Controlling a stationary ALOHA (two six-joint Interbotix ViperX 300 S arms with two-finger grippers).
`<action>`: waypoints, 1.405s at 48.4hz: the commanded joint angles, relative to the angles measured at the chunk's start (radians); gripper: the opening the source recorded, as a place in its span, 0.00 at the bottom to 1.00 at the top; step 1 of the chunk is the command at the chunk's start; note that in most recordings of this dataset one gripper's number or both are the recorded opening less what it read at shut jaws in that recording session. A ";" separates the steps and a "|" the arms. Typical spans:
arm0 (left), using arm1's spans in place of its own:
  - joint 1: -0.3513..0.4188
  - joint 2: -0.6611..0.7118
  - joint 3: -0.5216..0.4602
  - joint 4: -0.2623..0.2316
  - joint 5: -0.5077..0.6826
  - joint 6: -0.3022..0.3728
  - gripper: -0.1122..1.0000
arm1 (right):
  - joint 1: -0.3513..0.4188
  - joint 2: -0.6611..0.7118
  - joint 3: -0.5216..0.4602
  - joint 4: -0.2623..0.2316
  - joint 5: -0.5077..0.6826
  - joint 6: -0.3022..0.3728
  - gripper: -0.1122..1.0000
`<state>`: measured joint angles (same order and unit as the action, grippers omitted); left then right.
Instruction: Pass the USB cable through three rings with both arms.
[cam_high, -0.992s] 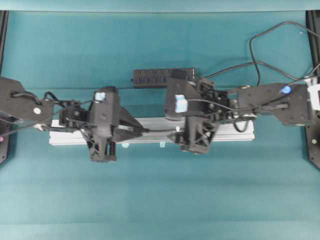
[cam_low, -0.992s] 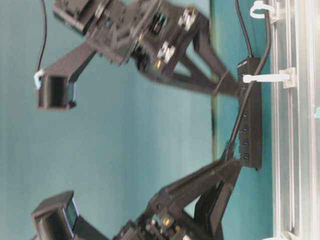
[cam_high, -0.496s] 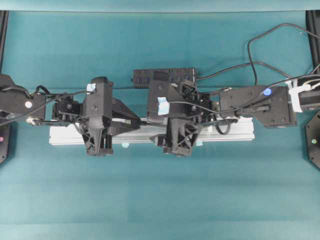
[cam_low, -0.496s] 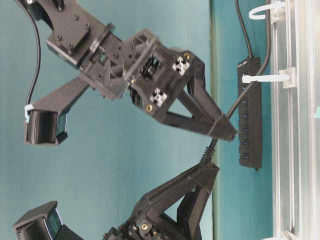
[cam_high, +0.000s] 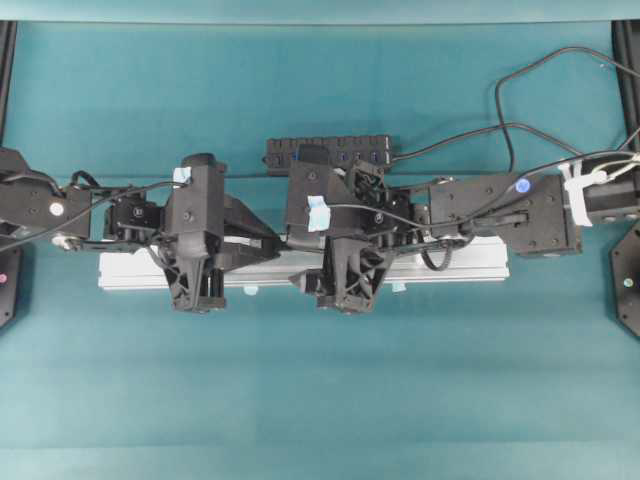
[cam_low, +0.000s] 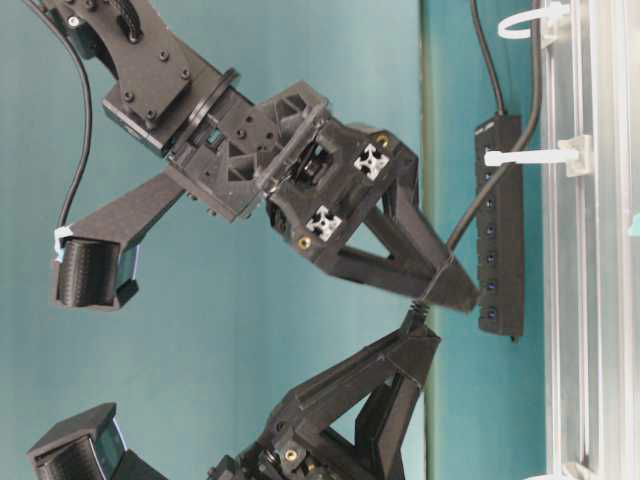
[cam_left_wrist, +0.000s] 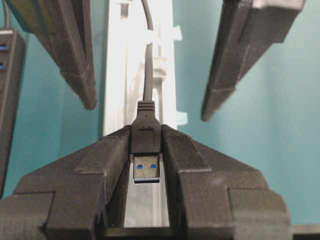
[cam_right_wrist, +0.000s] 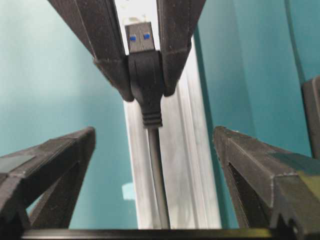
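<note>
The front of the USB cable's plug is covered by my left gripper's fingers, so my right gripper needs to take the cable by the ribbed rear end of its plug next.
My left gripper is shut on the USB cable's black plug, silver tip pointing back at the camera. The cord runs on along the rail to a white ring. My right gripper faces it, open. Its fingers straddle the cord just behind the plug without touching it. In the table-level view the right gripper is tip to tip with the left gripper, and two rings stand on the rail. Overhead, both grippers meet over the rail.
The aluminium rail lies across the teal table. A black multi-port hub lies just behind it, its cord looping off to the right. Small pale-cyan tabs sit beside the rail.
The right arm has moved left to the left gripper and its fingers are still wide open round the cord. The left gripper shifted slightly left early on and still holds the plug.
</note>
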<state>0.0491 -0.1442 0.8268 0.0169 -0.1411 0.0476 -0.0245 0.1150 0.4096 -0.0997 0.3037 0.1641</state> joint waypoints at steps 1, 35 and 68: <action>0.000 -0.015 -0.009 0.003 -0.005 0.002 0.30 | 0.003 -0.006 -0.018 -0.003 -0.018 -0.002 0.63; 0.000 -0.015 -0.006 0.003 0.014 -0.002 0.30 | 0.009 -0.002 -0.028 -0.002 -0.014 -0.014 0.03; 0.003 -0.121 0.038 0.003 0.061 -0.081 0.80 | 0.023 0.018 -0.071 -0.002 0.061 -0.009 0.03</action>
<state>0.0568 -0.2224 0.8636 0.0169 -0.0997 -0.0261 -0.0061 0.1396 0.3590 -0.1012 0.3666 0.1595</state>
